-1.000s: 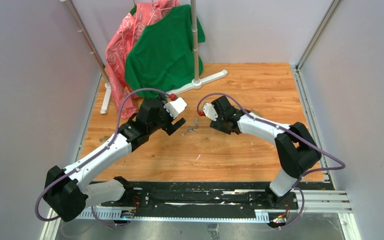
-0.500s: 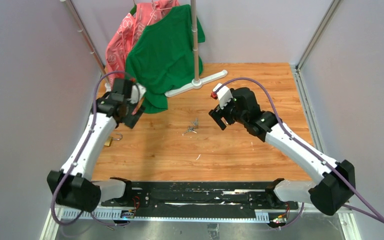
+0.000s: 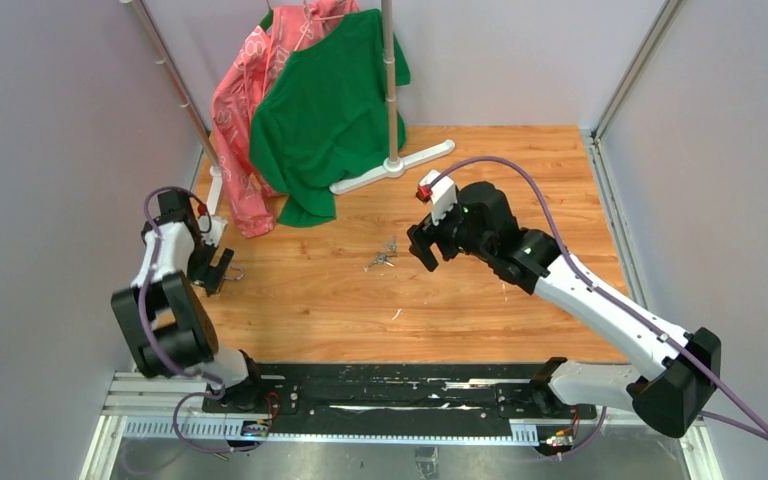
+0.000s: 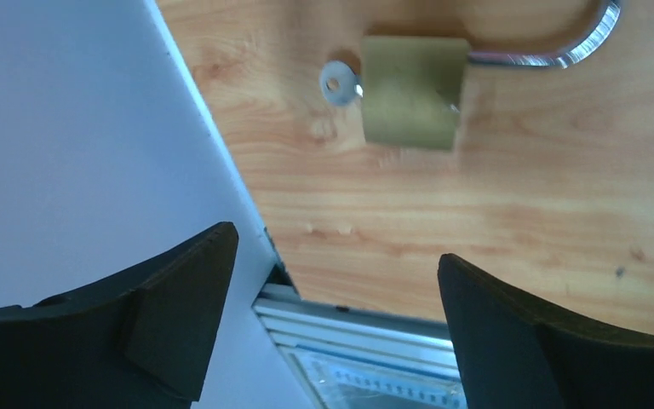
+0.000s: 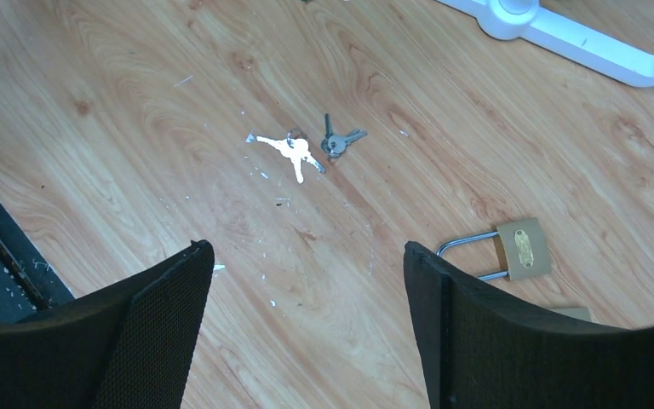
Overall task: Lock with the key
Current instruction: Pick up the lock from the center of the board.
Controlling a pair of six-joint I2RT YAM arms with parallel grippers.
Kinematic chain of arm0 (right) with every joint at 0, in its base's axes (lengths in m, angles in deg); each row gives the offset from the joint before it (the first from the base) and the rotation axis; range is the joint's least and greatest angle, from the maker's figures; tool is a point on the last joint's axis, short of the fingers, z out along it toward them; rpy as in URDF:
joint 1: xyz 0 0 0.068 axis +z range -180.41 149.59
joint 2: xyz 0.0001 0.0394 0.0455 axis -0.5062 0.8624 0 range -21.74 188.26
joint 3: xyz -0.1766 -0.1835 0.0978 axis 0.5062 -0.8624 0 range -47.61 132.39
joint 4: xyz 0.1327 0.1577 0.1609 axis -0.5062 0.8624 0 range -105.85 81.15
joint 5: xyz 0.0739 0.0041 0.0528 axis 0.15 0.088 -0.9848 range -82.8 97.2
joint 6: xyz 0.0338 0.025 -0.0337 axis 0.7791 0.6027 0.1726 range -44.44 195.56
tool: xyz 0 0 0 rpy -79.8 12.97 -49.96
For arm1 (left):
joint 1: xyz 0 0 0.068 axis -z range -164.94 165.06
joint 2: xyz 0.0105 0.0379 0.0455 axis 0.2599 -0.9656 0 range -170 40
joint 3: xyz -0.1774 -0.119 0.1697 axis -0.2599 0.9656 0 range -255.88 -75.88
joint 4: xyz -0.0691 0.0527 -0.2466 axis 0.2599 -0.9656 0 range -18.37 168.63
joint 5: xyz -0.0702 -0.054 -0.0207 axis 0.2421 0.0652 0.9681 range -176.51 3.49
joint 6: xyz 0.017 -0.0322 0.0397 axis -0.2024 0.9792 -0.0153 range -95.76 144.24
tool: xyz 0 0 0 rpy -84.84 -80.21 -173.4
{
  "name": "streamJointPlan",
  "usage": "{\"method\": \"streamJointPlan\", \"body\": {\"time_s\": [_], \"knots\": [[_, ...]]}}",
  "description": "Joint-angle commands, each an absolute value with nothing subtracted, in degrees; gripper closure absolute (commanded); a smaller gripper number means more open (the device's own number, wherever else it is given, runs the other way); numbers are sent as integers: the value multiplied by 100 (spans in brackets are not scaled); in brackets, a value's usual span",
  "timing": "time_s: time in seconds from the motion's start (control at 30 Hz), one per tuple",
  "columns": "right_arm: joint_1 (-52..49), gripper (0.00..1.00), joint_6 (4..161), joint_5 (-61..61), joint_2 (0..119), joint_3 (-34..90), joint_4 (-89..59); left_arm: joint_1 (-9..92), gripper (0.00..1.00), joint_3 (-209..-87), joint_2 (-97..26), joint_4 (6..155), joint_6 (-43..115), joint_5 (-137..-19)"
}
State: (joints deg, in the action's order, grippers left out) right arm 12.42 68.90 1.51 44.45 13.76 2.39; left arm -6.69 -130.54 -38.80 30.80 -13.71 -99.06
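Note:
The open brass padlock needs to be handed over. My left gripper should next pick it up by the near edge of its body, so its key and shackle stay free.
The key cluster [image 3: 380, 260] lies mid-table; in the right wrist view it shows as a pale key bunch [image 5: 292, 150] touching a darker bunch [image 5: 338, 141]. My right gripper [image 3: 423, 252] hovers just right of them, open and empty [image 5: 306, 247]. A brass padlock [image 5: 521, 249] with a closed silver shackle lies beside the right finger. My left gripper [image 3: 218, 272] is open and empty [image 4: 336, 247] at the table's left edge, above a second brass padlock [image 4: 413, 89] with a small key [image 4: 338, 83] in its side.
A clothes rack at the back holds a green shirt [image 3: 325, 100] and a pink garment [image 3: 245, 90]; its white foot [image 3: 395, 165] rests on the wooden table. The grey left wall [image 4: 77, 153] and a metal rail [image 4: 358, 336] are close to my left gripper.
My left arm swung from the table's middle to the far left edge and folded back over the padlock there. My right arm stretched out and its gripper rose away from the keys.

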Motion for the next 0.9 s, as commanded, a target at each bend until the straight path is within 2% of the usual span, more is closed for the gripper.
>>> {"method": "streamJointPlan", "body": {"time_s": [0.0, 0.03, 0.1, 0.3, 0.5, 0.63, 0.67, 0.73, 0.77, 0.87], "knots": [[1365, 16, 7016, 442, 4685, 1633, 463, -971, 1, -13530, -4881, 3566, -1026, -9063], [1384, 16, 7007, 458, 4758, 1674, 487, -971, 1, -13581, -5075, 3536, -932, -8803], [1439, 16, 6967, 528, 4896, 1772, 570, -971, 7, -13596, -5332, 3548, -824, -8473], [1545, 16, 6757, 718, 5114, 1814, 714, -972, 23, -13245, -5329, 4080, -176, -8731], [1556, 16, 6691, 650, 5194, 1824, 692, -967, 23, -12969, -4834, 4466, 49, -9446], [1573, 16, 6660, 640, 5232, 1812, 715, -972, 23, -12756, -4241, 4482, 101, -9300], [1577, 16, 6651, 615, 5241, 1820, 732, -969, 24, -12714, -4190, 4447, 78, -9225], [1589, 16, 6627, 586, 5248, 1831, 759, -970, 36, -12701, -4299, 4319, 53, -9165], [1598, 16, 6617, 587, 5232, 1839, 778, -970, 38, -12718, -4438, 4249, 66, -9195], [1608, 16, 6583, 622, 5173, 1827, 797, -972, 37, -12700, -4663, 4307, 68, -9288]]}}
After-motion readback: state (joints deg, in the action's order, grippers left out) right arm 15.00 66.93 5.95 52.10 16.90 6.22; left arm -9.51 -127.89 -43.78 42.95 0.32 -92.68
